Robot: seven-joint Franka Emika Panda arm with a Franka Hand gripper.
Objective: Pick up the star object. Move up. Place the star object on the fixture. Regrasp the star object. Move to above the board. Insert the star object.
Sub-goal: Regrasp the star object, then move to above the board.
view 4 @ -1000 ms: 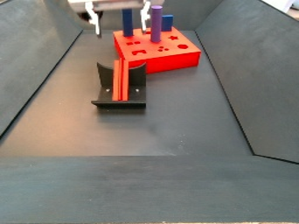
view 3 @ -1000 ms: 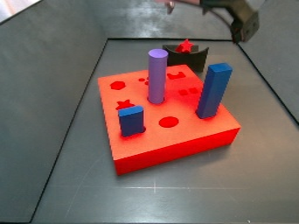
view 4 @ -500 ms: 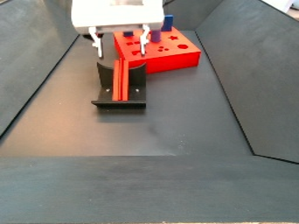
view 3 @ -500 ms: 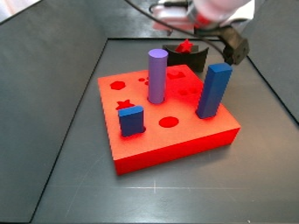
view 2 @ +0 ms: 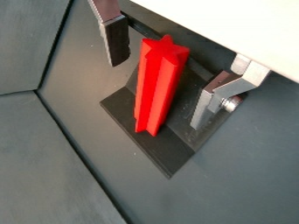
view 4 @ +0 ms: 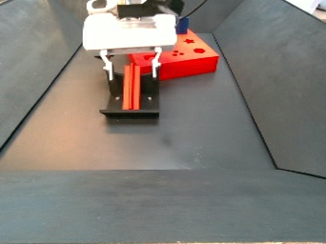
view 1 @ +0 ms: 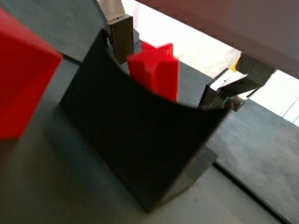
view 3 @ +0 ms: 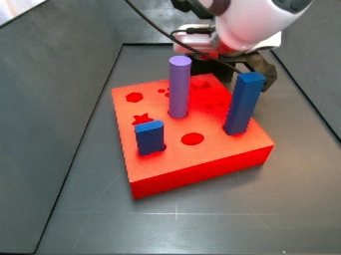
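Observation:
The star object needs to go into the board's star hole, so I should next pick it up with my gripper by its star-shaped end [view 1: 153, 54].
The star object [view 2: 158, 83], a bright red peg, lies lengthwise in the notch of the dark fixture [view 2: 158, 150]. In a side view the star object [view 4: 132, 91] shows as a red strip on the fixture [view 4: 129, 111]. My gripper [view 2: 163, 68] is open and low over the fixture, one finger on each side of the peg with a gap at both. Both wrist views show this, with the gripper [view 1: 173, 63] around the star object [view 1: 153, 74]. The red board [view 3: 186, 134] is in front of the gripper [view 3: 229, 72], which hides the peg there.
On the board stand a purple cylinder [view 3: 178, 86], a tall blue peg [view 3: 244, 103] and a short blue peg [view 3: 150, 136], beside a star hole [view 3: 143, 120]. The board [view 4: 192, 57] sits just behind the fixture. Sloped dark walls ring the floor.
The gripper has come down from above and behind the fixture to straddle the star object. The peg and the board have not moved.

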